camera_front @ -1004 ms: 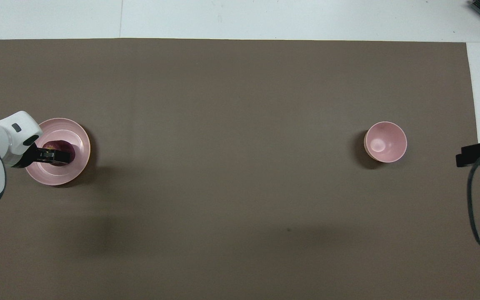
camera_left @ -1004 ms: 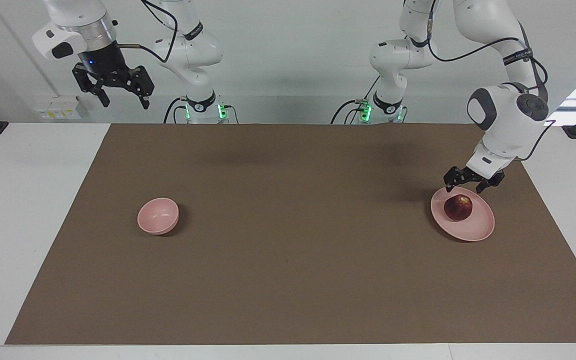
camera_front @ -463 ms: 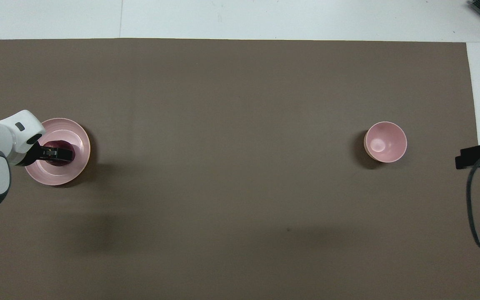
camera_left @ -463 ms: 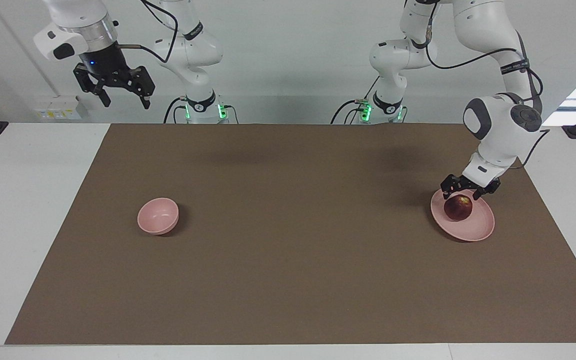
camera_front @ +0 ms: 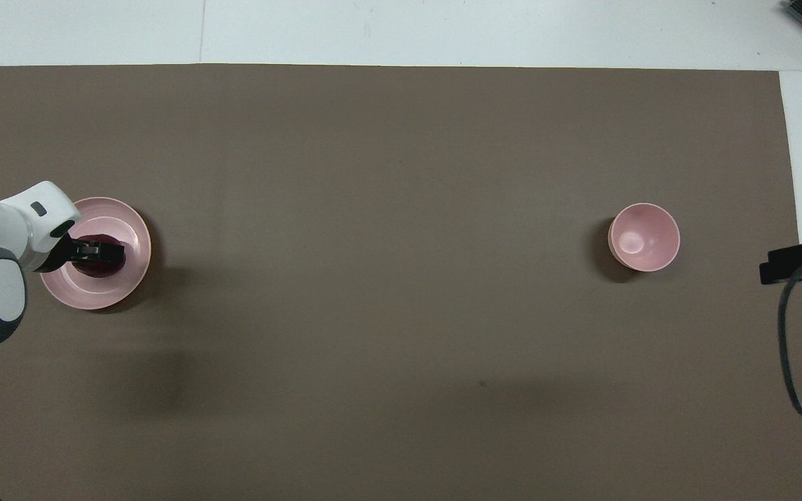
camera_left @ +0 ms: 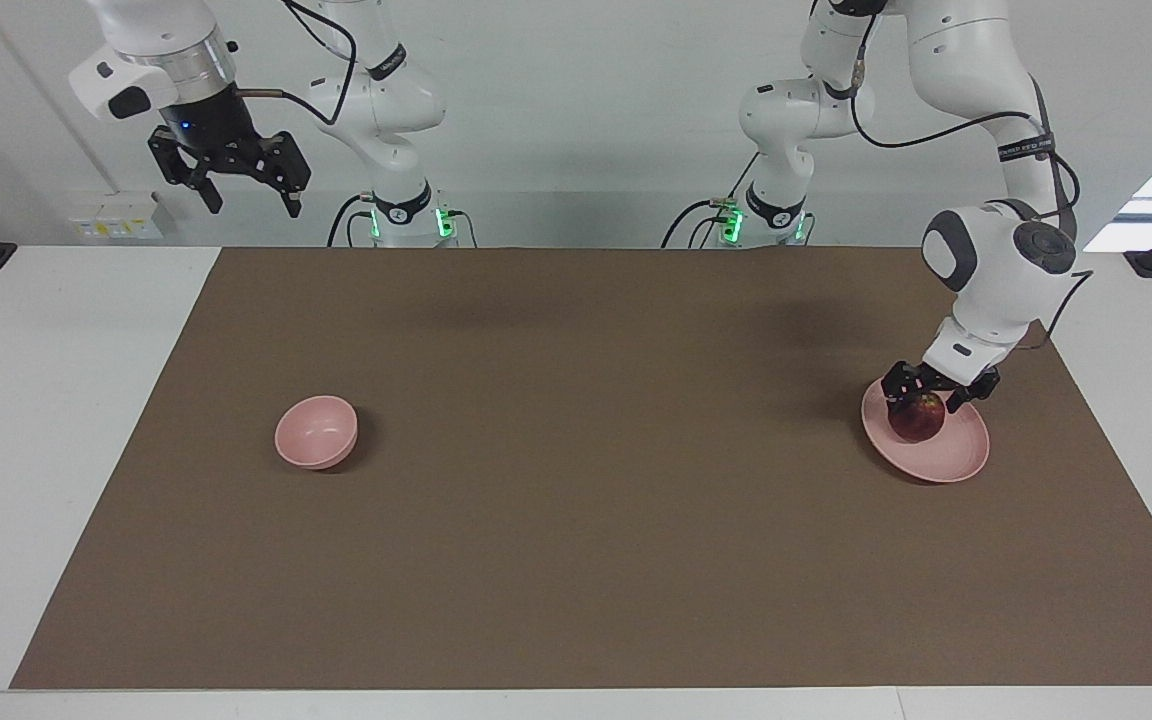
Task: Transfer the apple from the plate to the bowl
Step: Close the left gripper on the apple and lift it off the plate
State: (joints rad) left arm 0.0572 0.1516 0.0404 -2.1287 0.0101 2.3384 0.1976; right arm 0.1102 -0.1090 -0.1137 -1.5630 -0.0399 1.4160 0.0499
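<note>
I need to move the apple from the plate to the bowl (camera_front: 645, 237), so next I need to grab the red apple (camera_front: 104, 265) by its rounded sides with my left gripper.
A dark red apple (camera_left: 917, 421) (camera_front: 104, 265) lies on the pale pink plate (camera_left: 948, 461) (camera_front: 94, 297) at the left arm's end of the brown mat. My left gripper (camera_left: 925, 396) (camera_front: 97, 249) is low over the plate and open, with one finger on each side of the apple's top. I cannot tell whether the fingers touch the apple. The small deep pink bowl (camera_left: 316, 432) (camera_front: 644, 237) stands empty toward the right arm's end of the mat. My right gripper (camera_left: 250, 206) waits high up near its own base, open and holding nothing.
The brown mat (camera_left: 576, 560) covers most of the white table, with only the bowl and the plate on it. A black part of the right arm with a cable (camera_front: 798, 261) shows at the overhead view's edge, beside the bowl.
My left gripper has come down a little over the apple, and its fingers now straddle it. The apple, plate and bowl have not moved, and the right arm has shifted slightly.
</note>
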